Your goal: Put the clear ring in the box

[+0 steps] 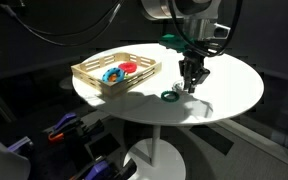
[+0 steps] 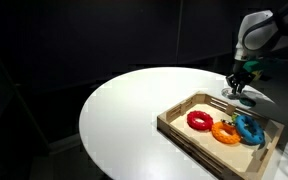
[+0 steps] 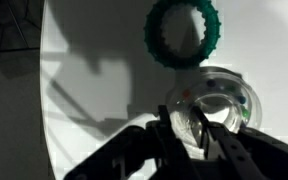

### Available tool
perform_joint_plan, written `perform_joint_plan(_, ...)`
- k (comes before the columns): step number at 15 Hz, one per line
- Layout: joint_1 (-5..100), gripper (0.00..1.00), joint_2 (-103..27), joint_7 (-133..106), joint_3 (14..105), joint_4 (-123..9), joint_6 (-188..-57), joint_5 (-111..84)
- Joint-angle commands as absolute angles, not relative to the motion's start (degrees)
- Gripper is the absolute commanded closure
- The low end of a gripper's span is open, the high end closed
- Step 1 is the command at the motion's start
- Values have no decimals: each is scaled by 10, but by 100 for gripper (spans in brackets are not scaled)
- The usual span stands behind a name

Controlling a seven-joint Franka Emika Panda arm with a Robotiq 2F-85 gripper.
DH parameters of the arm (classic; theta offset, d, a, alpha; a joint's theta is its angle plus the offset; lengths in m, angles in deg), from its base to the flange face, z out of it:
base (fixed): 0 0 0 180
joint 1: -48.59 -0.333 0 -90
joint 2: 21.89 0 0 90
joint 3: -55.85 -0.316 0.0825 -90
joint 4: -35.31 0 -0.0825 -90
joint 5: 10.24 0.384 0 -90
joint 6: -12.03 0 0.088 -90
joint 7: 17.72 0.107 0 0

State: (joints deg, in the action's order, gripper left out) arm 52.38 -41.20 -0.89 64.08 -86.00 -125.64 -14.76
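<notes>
One finger is inside the clear ring and one is outside, closed on the ring's side. The clear ring (image 3: 220, 100) would come off the table with my gripper if I lifted it now.
In the wrist view the clear ring (image 3: 220, 100) is a glassy hoop with coloured glints, just below the dark green ring (image 3: 184, 32) on the white table. My gripper (image 3: 188, 128) has its two fingers close together on the ring's near wall, one finger inside the hoop and one outside. In an exterior view the gripper (image 1: 191, 80) hangs low over the table beside the green ring (image 1: 170, 96), to the right of the box (image 1: 96, 78). The box's rim (image 2: 174, 118) shows in both exterior views, with the gripper (image 2: 240, 90) behind it in the second.
The box holds a red ring (image 2: 198, 120), an orange ring (image 2: 225, 130) and a blue ring (image 2: 249, 128). The round white table (image 1: 229, 90) stands on a pedestal, with dark surroundings and dark equipment near the floor (image 1: 64, 130).
</notes>
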Motion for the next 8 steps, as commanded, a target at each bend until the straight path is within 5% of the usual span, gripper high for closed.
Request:
perform_joint_plan(1,518,91,-402,2,645,-847,-1240,-145)
perform_joint_plan(8,501,91,-346,6,636,-843,-1205,-153)
